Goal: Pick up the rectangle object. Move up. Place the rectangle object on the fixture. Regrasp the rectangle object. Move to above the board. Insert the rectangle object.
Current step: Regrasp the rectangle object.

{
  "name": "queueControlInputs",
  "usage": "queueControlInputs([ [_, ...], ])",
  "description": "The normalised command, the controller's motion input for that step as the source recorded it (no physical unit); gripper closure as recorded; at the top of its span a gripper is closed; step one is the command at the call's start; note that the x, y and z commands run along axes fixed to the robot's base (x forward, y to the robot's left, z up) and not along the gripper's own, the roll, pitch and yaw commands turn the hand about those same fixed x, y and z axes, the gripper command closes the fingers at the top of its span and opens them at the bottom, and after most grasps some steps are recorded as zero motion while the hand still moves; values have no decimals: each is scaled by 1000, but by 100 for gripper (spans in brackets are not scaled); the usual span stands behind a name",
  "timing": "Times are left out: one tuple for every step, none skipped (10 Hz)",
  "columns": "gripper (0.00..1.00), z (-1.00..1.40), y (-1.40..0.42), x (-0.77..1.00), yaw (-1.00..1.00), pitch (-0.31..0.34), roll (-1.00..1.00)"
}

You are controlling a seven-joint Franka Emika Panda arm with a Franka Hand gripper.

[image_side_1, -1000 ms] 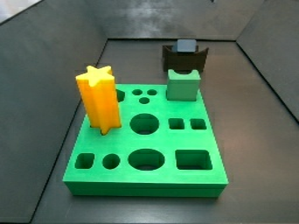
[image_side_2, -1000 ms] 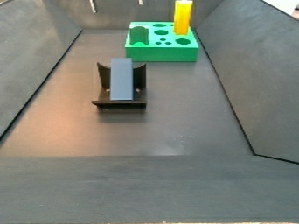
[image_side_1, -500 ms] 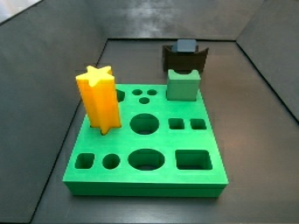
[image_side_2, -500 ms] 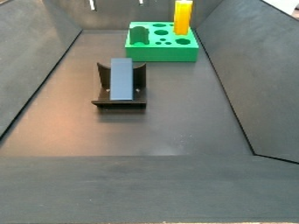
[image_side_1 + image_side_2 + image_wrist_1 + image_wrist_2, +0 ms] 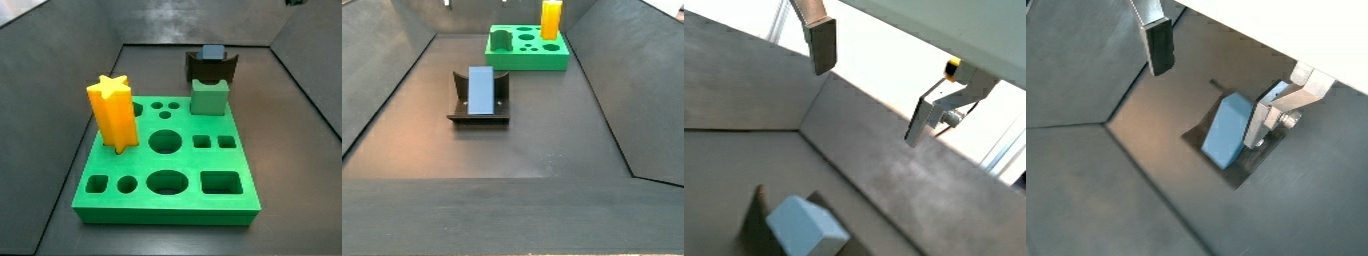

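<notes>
The rectangle object's top end sticks out of the black fixture, and my gripper will next grab it there to insert the rectangle object into the board [image 5: 529, 62].
The rectangle object [image 5: 480, 90] is a slate-blue slab leaning in the black fixture [image 5: 477, 117], in front of the board [image 5: 529, 62]. In both wrist views it appears well below my fingers, as the blue block [image 5: 1227, 130] [image 5: 807, 225]. My gripper [image 5: 1211, 85] [image 5: 871, 85] hangs high above the fixture, open, with nothing between its fingers and apart from the block. From behind the board, the block's dark top [image 5: 211, 55] sticks up out of the fixture [image 5: 195, 68].
The bright green board [image 5: 160, 190] has many cut-outs. A yellow star prism [image 5: 112, 112] [image 5: 552, 18] stands in it, and a green block [image 5: 210, 97] stands at its far edge. Dark sloping walls [image 5: 396, 90] enclose the floor.
The block, fixture and board have not moved. A dark bit now shows at the top right edge of a side view.
</notes>
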Motion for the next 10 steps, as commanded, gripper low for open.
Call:
queueControlInputs([
  [0, -9, -37, 80, 47, 108, 789],
  [0, -17, -41, 91, 63, 125, 588],
  [0, -16, -40, 93, 87, 133, 403],
  [0, -7, -32, 89, 109, 129, 265],
  [0, -1000, 77, 33, 136, 98, 143],
  [0, -1000, 76, 34, 154, 67, 107],
  [0, -1000, 70, 46, 166, 27, 92],
  [0, -1000, 63, 56, 157, -15, 79],
  [0, -1000, 62, 63, 145, -53, 69],
  [0, -1000, 57, 71, 116, -98, 64],
])
